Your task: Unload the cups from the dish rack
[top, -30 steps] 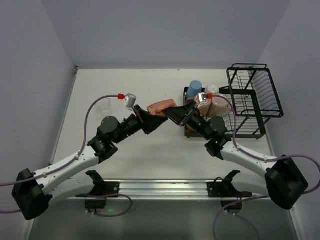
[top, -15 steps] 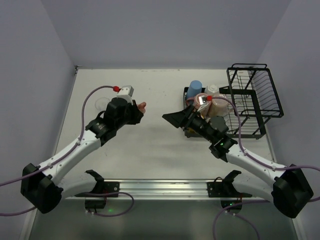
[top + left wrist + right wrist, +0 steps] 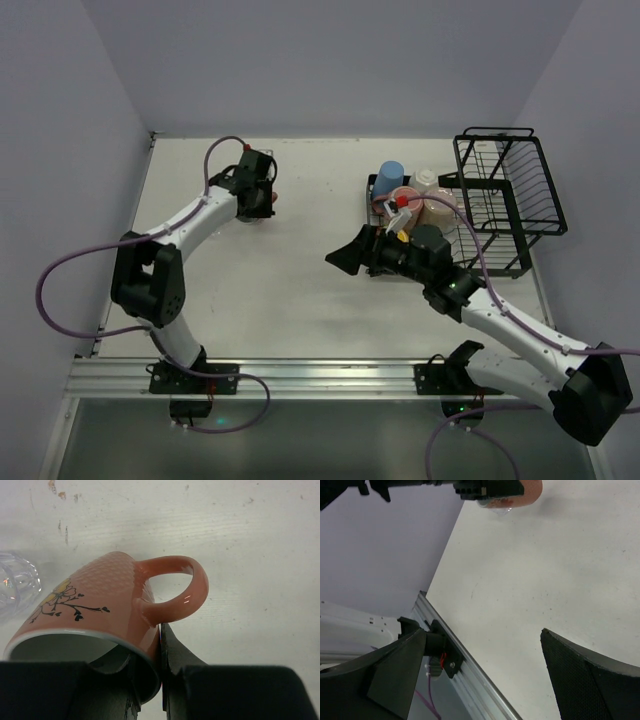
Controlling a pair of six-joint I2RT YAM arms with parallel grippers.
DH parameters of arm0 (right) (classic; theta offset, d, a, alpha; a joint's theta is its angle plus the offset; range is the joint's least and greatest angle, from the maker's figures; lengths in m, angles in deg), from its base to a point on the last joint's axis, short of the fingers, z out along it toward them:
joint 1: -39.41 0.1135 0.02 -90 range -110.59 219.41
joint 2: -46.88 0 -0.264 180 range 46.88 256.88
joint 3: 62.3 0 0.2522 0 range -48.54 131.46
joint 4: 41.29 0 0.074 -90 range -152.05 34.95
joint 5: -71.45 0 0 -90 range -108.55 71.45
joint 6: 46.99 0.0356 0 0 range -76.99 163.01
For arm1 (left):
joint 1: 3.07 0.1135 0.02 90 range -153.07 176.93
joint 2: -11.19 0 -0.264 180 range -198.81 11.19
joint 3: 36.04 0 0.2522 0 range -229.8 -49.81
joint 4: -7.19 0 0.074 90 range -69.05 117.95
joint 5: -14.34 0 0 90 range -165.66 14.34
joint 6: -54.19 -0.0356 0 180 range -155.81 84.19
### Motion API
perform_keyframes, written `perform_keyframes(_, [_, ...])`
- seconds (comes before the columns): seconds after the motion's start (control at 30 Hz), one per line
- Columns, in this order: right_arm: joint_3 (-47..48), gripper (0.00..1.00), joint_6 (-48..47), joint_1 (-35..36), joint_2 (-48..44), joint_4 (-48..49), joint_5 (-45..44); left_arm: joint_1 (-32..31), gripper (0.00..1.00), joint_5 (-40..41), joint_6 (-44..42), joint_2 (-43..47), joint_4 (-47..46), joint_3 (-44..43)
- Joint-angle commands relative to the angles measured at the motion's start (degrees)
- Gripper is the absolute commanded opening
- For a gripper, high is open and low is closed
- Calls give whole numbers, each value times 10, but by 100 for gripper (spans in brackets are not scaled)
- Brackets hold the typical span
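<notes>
The pink mug (image 3: 100, 595) hangs tilted above the table and would fall if I opened now. My left gripper should next lower the mug about 4 cm and move it about 4 cm to the left, beside the clear glass, so it is too early to release it.
My left gripper (image 3: 257, 197) is shut on the rim of a pink mug (image 3: 100, 595) with a flower print, beside its handle, and holds it tilted low over the table at the far left. The left wrist view shows the jaws (image 3: 161, 680) clamped on the mug wall. A clear glass (image 3: 14, 584) stands just left of the mug. My right gripper (image 3: 350, 258) is open and empty, left of the black dish rack (image 3: 497, 131). A blue cup (image 3: 390, 178), a pink cup (image 3: 406, 197), a beige cup (image 3: 441, 212) and a white one (image 3: 427, 178) sit in the rack's low left part.
The rack's tall wire basket fills the far right. Walls close in the table on three sides. The metal rail (image 3: 470, 670) runs along the near edge. The right wrist view shows the pink mug (image 3: 520, 491) far off.
The right gripper moved a little toward the near edge. The left arm carried the mug from the table's middle to the far left, beside the clear glass.
</notes>
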Motion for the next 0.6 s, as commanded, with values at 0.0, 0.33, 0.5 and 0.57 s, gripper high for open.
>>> perform_keyframes(0.0, [15, 99, -33, 5, -28, -33, 10, 25, 0, 11, -39, -22, 32, -73])
perform_keyframes(0.33, [48, 99, -87, 9, -46, -97, -11, 77, 0, -19, -61, -137, 94, -165])
perform_keyframes(0.5, [49, 99, -91, 8, -49, -102, -11, 84, 18, -37, -64, -155, 105, -180])
perform_keyframes(0.57, [51, 99, -93, 9, -49, -106, -12, 85, 28, -40, -65, -158, 107, -182])
